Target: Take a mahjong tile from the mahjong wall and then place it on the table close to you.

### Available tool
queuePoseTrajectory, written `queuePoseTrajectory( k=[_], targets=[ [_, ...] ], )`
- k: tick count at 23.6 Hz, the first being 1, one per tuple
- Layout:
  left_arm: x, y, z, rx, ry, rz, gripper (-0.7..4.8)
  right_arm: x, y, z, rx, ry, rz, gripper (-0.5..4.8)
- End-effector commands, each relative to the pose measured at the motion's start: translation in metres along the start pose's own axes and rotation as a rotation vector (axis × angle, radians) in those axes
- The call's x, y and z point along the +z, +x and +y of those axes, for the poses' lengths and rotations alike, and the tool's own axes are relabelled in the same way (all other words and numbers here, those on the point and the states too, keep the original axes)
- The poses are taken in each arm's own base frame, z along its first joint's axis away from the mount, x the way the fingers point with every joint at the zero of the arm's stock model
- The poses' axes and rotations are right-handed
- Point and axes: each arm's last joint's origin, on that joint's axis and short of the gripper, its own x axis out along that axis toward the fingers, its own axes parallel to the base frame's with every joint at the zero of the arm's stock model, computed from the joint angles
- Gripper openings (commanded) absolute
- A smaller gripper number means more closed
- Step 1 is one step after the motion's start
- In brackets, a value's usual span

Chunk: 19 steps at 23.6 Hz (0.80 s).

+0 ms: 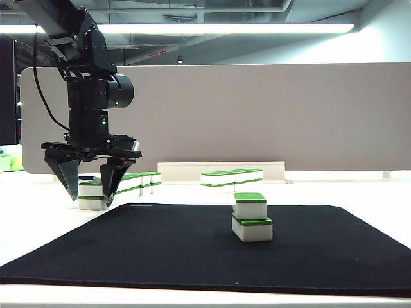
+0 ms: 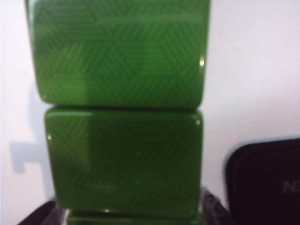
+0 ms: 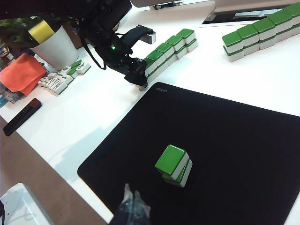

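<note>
My left gripper should grab the mahjong tile by its short ends next, as the next tile in the mahjong wall (image 2: 124, 161) sits tight against the mahjong tile's long side.
The mahjong wall (image 1: 131, 181) is a two-high row of white tiles with green tops, running back from the black mat's far left corner; it shows too in the right wrist view (image 3: 169, 48). My left gripper (image 1: 90, 192) points down, open, one finger on each side of the wall's near end tile, not closed on it. In the left wrist view the green tile tops (image 2: 124, 159) fill the frame between the dark fingertips (image 2: 42, 215). My right gripper (image 3: 131, 194) hangs shut and empty above the mat's near edge. The white table (image 1: 38, 224) carries the black mat (image 1: 192, 250).
Two tiles (image 1: 252, 218) lie stacked on the mat near its middle. A second green-and-white row (image 1: 231, 176) stands farther back, with a beige divider panel (image 1: 270, 109) behind it. A white cup (image 3: 54, 42), loose tiles (image 3: 61, 80), an orange cloth (image 3: 21, 72) and a black phone (image 3: 21, 117) lie beyond the left arm.
</note>
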Motion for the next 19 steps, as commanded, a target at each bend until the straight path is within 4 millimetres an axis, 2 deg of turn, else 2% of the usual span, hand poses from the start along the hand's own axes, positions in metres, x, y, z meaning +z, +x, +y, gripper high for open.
queuePoseTrajectory(
  k=[1, 19],
  targets=[
    [0.0000, 0.0001, -0.0008, -0.022, -0.002, 0.002, 2.76, 0.0020, -0.0005, 0.0002, -0.020, -0.013, -0.015, -0.01],
    [-0.0017, 0.0037, -0.0031, -0.085, 0.000, 0.028, 2.67, 0.0020, -0.0006, 0.0002, -0.019, -0.013, -0.015, -0.01]
  ],
)
